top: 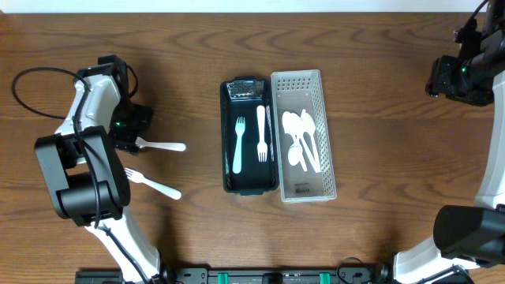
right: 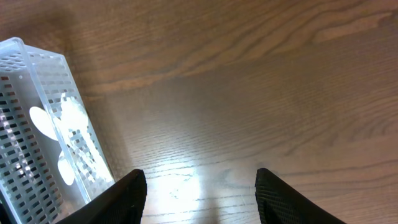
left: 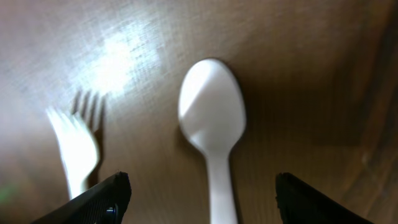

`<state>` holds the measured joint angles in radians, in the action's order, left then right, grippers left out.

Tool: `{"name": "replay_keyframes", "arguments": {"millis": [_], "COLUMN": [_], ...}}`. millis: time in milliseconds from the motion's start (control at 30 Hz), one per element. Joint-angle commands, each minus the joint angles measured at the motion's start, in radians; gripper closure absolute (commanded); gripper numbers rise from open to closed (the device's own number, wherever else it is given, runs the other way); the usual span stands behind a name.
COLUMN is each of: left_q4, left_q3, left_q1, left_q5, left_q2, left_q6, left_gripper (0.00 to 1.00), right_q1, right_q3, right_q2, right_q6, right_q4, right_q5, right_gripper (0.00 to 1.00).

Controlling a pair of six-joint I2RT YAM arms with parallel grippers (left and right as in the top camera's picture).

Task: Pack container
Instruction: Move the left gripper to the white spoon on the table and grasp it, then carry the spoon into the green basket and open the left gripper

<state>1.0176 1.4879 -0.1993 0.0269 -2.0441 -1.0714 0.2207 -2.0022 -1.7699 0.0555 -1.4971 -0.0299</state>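
Note:
My left gripper's fingers are still high above the spoon's neck (top: 148, 144) (left: 217, 162), so it is too early to close on the white spoon. Lowering comes first.
A white plastic spoon (top: 163, 146) lies on the table, and its bowl end is under my left gripper (top: 132, 134). In the left wrist view the spoon (left: 211, 112) lies between the open jaws (left: 202, 182), which do not touch it. A white fork (top: 152, 184) lies just nearer the front and also shows in the left wrist view (left: 76, 148). A black tray (top: 229, 134) holds two white forks (top: 261, 134). A white perforated basket (top: 323, 134) beside it holds several white spoons (top: 302, 140). My right gripper (top: 448, 79) is open and empty (right: 199, 177) over bare wood.
The white basket's corner shows at the left of the right wrist view (right: 37, 124). A black cable (top: 31, 91) loops by the left arm's wrist. The table's front edge carries a black rail (top: 260, 276).

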Motion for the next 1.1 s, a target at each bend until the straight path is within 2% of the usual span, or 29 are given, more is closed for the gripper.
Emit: {"name": "replay_keyframes", "arguments": {"millis": [0,233,600,800,967,1067], "left_q4": [-0.044,-0.15,-0.22,-0.236,-0.238,-0.238], "left_q3": [-0.023,-0.075,-0.16,-0.162,-0.162,-0.162], "left_q1": [-0.005,-0.008,-0.026,-0.038,-0.05,-0.054], "left_q5": [0.004,0.015,0.018,0.018,0.018,0.018], "left_q2": [0.002,0.002,0.002,0.002,0.002,0.002], "left_q6": [0.063,0.099,0.099,0.114,0.121,0.122], "left_gripper": [0.22,0.22,0.23,0.4,0.58,0.63], "right_q1": [0.008,0.008,0.008,0.008,0.008,0.008], "right_q3": [-0.012,-0.012,-0.012,-0.012,-0.012,-0.012], "right_q2": [0.003,0.003,0.003,0.003,0.003,0.003], "right_q6": [-0.012,-0.012,-0.012,-0.012,-0.012,-0.012], "right_q4": [-0.002,-0.002,-0.001,0.0,0.0,0.0], "right_q5": [0.003,0.003,0.003,0.003,0.003,0.003], "right_gripper": [0.41,0.41,0.41,0.4,0.41,0.41]}}
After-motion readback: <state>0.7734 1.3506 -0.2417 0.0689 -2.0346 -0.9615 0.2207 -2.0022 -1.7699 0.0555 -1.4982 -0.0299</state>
